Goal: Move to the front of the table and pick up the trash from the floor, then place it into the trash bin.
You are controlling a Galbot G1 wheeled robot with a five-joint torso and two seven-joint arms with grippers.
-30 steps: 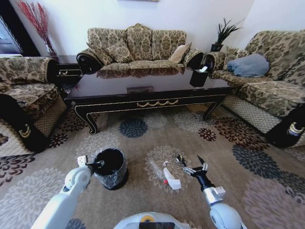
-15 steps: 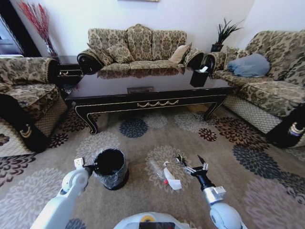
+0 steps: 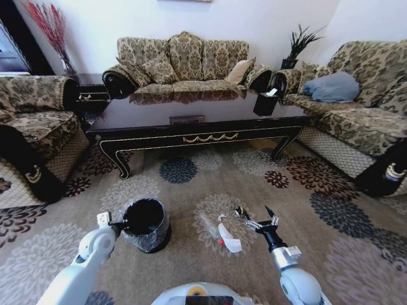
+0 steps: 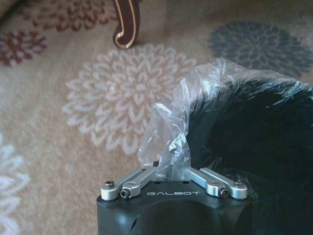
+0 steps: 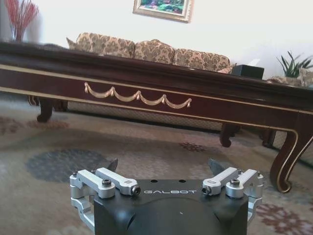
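The robot's right gripper will drop the black and silver wrapper into the black bin [image 3: 145, 223], so next it should grab the wrapper by its dark end [image 3: 239, 210].
The black trash bin [image 3: 145, 223] stands on the flowered floor [image 3: 191, 190], and its clear bag [image 4: 195, 98] is folded over the rim. My left gripper [image 3: 116, 224] is at the bin's left rim, shut on a fold of that bag [image 4: 168, 156]. The trash lies to the right of the bin: a clear bottle with a red cap [image 3: 210, 227] and crumpled white paper [image 3: 230, 239]. Just right of the paper, my right gripper [image 3: 256, 220] hovers low and open with nothing in it [image 5: 164, 169]. The dark table [image 3: 191, 117] stands ahead, its gold-trimmed apron [image 5: 137, 95] facing me.
Patterned sofas [image 3: 181, 60] surround the table on the left, back and right. A black tissue box [image 3: 265, 101] sits on the tabletop. A curved table leg [image 4: 124, 24] stands beyond the bin. Open carpet lies between me and the table.
My left gripper has drawn back to the left and slightly nearer me, and has now closed on the bag at the bin's rim. The bin has shifted slightly with it. The right gripper has barely moved.
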